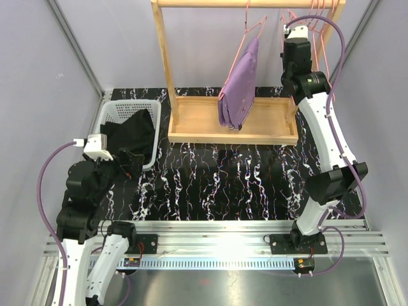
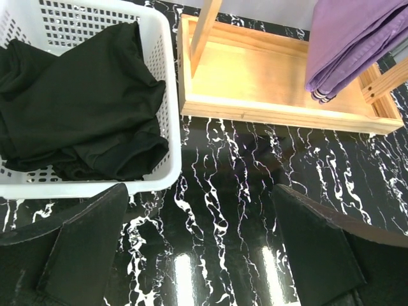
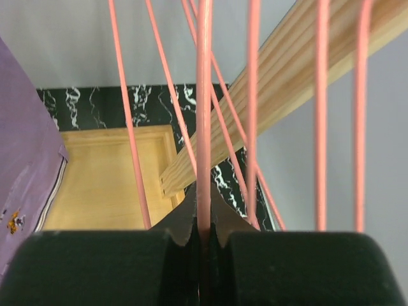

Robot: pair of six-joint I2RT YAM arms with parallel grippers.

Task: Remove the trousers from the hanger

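The pink hanger's wire is at the rack's bar among the other pink hangers and would stay hanging, so it is time for my right gripper to release it now.
The lilac trousers hang folded over a pink hanger on the wooden rack's rail; they also show in the left wrist view and the right wrist view. The black trousers lie crumpled in the white basket, also seen in the left wrist view. My left gripper is open and empty, well above the table just in front of the basket. My right gripper is up at the rail's right end, shut on the wire of an empty pink hanger.
The wooden rack has a tray base and a top rail. Several empty pink hangers hang at the rail's right end around my right gripper. Grey walls close in on both sides. The black marbled table lies in front.
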